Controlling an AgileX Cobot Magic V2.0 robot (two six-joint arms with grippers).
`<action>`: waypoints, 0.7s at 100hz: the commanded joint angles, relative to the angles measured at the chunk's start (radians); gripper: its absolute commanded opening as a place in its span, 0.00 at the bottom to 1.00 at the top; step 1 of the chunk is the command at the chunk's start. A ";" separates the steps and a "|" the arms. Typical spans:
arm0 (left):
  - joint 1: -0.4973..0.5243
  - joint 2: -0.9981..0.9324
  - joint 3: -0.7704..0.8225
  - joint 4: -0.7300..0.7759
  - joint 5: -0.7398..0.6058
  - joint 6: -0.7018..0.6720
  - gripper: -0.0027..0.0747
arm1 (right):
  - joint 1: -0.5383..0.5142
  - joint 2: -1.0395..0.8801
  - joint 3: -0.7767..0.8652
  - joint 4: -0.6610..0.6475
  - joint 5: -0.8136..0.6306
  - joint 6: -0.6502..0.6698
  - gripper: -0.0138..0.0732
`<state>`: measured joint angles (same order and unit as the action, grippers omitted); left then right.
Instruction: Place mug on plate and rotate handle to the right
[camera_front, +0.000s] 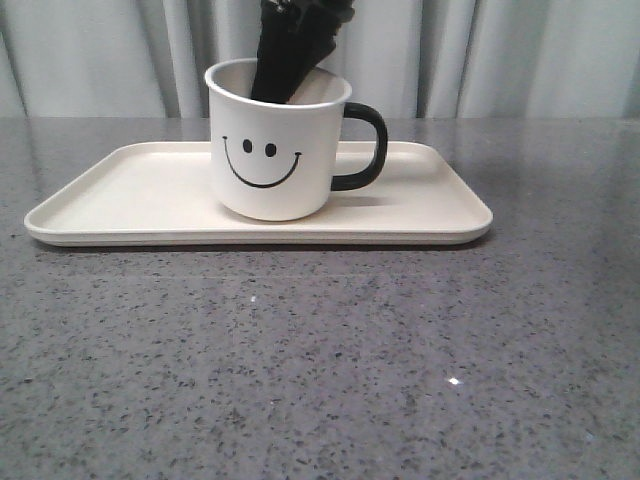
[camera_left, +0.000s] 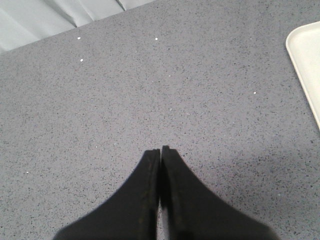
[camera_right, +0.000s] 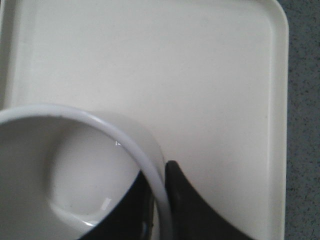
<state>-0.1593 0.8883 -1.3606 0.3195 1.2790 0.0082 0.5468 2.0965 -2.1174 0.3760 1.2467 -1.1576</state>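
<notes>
My right gripper is ready to open and should let go now. The mug (camera_front: 275, 150) would stand, because its lower edge (camera_front: 275, 216) meets the cream plate within the plate's rim.
The white mug (camera_front: 275, 150) with a black smiley face is tilted to the right on the cream plate (camera_front: 120, 200), about at the plate's middle. Its black handle (camera_front: 368, 145) points right. My right gripper (camera_front: 283, 75) comes down from behind, with one finger inside the mug and one outside its far wall. In the right wrist view the right gripper (camera_right: 160, 175) is shut on the mug's rim (camera_right: 127, 140) over the plate (camera_right: 210, 75). My left gripper (camera_left: 160, 151) is shut and empty over the bare table; it does not show in the front view.
The grey speckled table (camera_front: 300, 350) stretches in front of and around the plate. A corner of the plate (camera_left: 307, 55) shows in the left wrist view, well apart from the left gripper. Pale curtains (camera_front: 520, 50) hang behind the table.
</notes>
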 joint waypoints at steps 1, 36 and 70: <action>0.002 -0.005 -0.021 0.013 -0.042 -0.008 0.01 | 0.000 -0.061 -0.025 0.025 0.083 -0.007 0.05; 0.002 -0.005 -0.021 0.013 -0.042 -0.008 0.01 | 0.000 -0.061 -0.025 0.025 0.077 -0.006 0.21; 0.002 -0.005 -0.021 0.013 -0.042 -0.008 0.01 | 0.000 -0.061 -0.025 0.025 0.073 -0.006 0.21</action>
<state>-0.1593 0.8883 -1.3606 0.3195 1.2790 0.0082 0.5468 2.0965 -2.1174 0.3760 1.2467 -1.1576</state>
